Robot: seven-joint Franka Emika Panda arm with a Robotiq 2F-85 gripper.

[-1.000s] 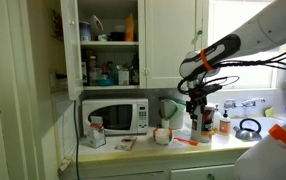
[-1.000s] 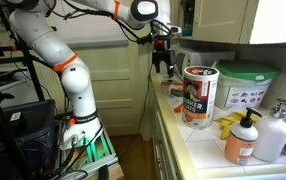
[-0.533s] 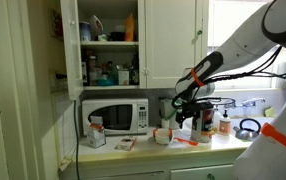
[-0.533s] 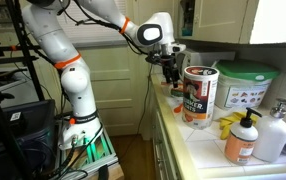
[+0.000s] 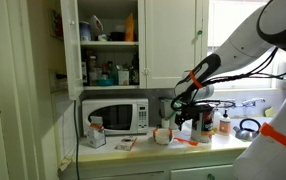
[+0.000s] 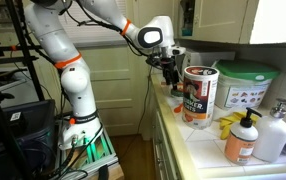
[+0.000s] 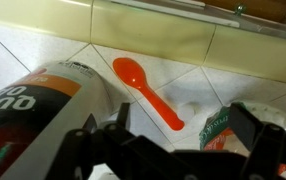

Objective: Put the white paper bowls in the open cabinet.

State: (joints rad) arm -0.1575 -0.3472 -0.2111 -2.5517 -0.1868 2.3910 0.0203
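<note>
Next, my gripper grips the white paper bowls by the edge nearest the orange spoon (image 7: 148, 92), which leaves the bowls' far side free to enter the cabinet.
The white paper bowls (image 5: 163, 135) sit on the counter in front of the microwave's right end. The open cabinet (image 5: 70, 40) hangs above the microwave, and its shelves are crowded with bottles and an orange box. My gripper (image 5: 184, 119) hangs low over the counter just right of the bowls, also seen in an exterior view (image 6: 170, 72). In the wrist view its jaws (image 7: 183, 125) are spread wide with nothing between them, above white tiles and an orange spoon (image 7: 148, 92). The bowls show at the lower right of the wrist view.
A white microwave (image 5: 116, 115) and a pale green jug (image 5: 169, 107) stand on the counter. Bottles (image 5: 209, 122) and a kettle (image 5: 247, 128) stand to the right. A tall printed canister (image 6: 198, 95), a green-lidded tub (image 6: 245, 85) and soap bottles (image 6: 245, 138) crowd the counter.
The arm came down from above the counter to just beside the bowls during the first half second. Since then it has hardly moved.
</note>
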